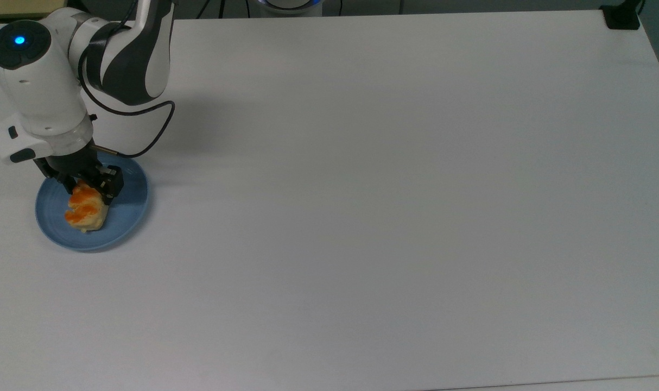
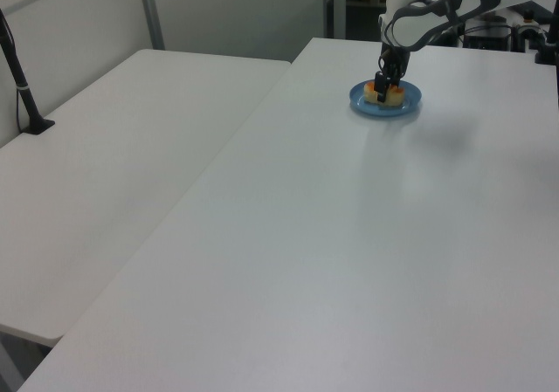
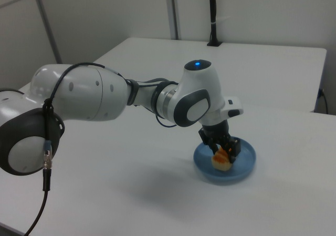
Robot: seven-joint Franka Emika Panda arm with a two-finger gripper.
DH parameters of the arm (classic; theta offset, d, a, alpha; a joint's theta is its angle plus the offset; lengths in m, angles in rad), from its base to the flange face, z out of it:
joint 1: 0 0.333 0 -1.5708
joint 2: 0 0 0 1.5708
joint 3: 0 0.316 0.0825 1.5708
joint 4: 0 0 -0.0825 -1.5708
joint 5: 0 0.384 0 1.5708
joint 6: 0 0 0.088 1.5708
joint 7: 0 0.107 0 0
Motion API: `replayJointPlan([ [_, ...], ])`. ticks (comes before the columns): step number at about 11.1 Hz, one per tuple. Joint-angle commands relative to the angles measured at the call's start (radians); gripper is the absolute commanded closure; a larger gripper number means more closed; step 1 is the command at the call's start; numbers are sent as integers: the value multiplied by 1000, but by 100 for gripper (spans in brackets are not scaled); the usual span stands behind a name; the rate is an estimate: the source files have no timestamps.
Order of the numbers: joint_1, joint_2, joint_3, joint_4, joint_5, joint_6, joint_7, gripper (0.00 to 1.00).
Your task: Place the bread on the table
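The bread has to go from the blue plate to the table, so the robot's gripper needs to grab it by its glazed end (image 2: 371, 88) next.
The bread (image 1: 85, 213), a pale-yellow roll with orange glazed patches, lies on a round blue plate (image 1: 130, 209) at the top view's left edge of the white table (image 1: 362, 190). My gripper (image 1: 88, 188) has come down over the roll's far end, open, with one finger (image 1: 111, 185) on each side of it. I cannot tell whether the fingers touch the roll. In the left view the gripper (image 2: 384, 84) hangs over the bread (image 2: 385, 98) and plate (image 2: 410, 104). In the right view the gripper (image 3: 222, 145) covers the top of the bread (image 3: 223, 161) on the plate (image 3: 248, 161).
The arm (image 1: 123, 54) reaches in from the top view's upper left, with a black cable looping beside the plate. A black clamp (image 1: 621, 16) sits at the table's far right corner. A second white table (image 2: 113, 147) with a black post (image 2: 22, 86) adjoins in the left view.
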Motion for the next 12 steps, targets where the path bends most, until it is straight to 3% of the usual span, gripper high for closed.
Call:
replayJointPlan([
  [1,9,-6,-4,16,9,3,20,81],
  [5,19,-110,66,4,5,-135,27,79],
  [10,185,-106,87,-47,-53,-124,170,74],
  [12,228,-83,87,-77,-125,-101,234,55],
])
